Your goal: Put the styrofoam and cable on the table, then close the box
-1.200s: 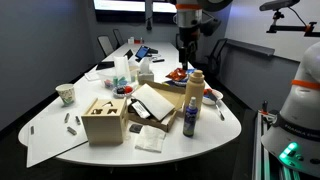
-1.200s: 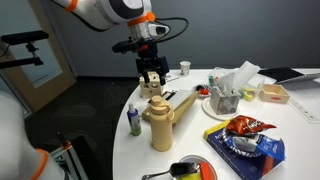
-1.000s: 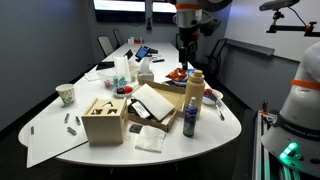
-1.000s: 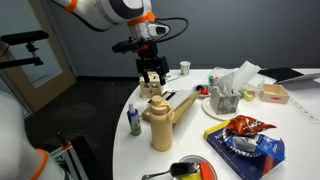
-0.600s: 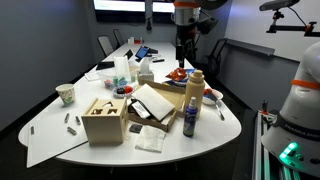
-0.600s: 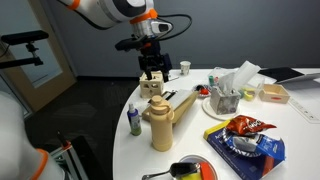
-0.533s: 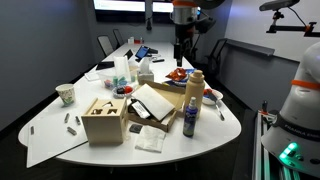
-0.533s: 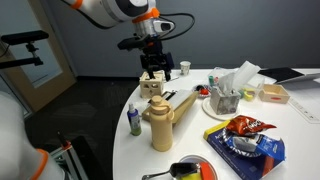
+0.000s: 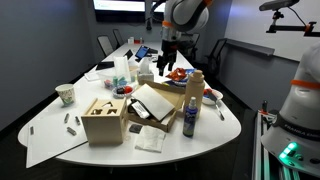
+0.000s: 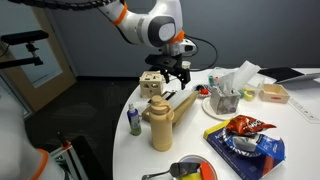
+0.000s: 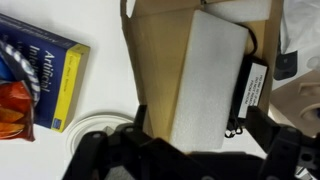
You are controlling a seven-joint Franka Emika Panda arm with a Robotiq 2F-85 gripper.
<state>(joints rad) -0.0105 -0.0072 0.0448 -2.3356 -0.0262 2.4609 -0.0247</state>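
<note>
My gripper needs to lift the white styrofoam out onto the table, so it will grab it from above across its narrow width. That keeps the styrofoam's bottom free.
The tan cardboard box [image 9: 155, 101] lies on the white table [image 9: 225, 130] with its flap lid open; its flap also shows in an exterior view [image 10: 184, 101]. In the wrist view the box [image 11: 155, 70] holds a white styrofoam block [image 11: 210, 75], and a black cable with a labelled black part [image 11: 248, 88] lies along the block's right side. My gripper [image 9: 165, 62] hangs above the table behind the box, also seen in an exterior view [image 10: 172, 75]. In the wrist view its fingers [image 11: 200, 145] are spread on both sides of the styrofoam, open and empty.
A pale wooden cube [image 9: 105, 120] stands beside the box. A tan jug [image 9: 194, 92] and a small bottle [image 9: 189, 119] stand on its other side. A blue book [image 11: 40, 60], a snack bag [image 10: 245, 127] and a tissue holder [image 10: 226, 95] lie nearby.
The arm has swung from nearer the front towards the back of the table, and the gripper now hangs lower and nearer the open box. Nothing was picked up.
</note>
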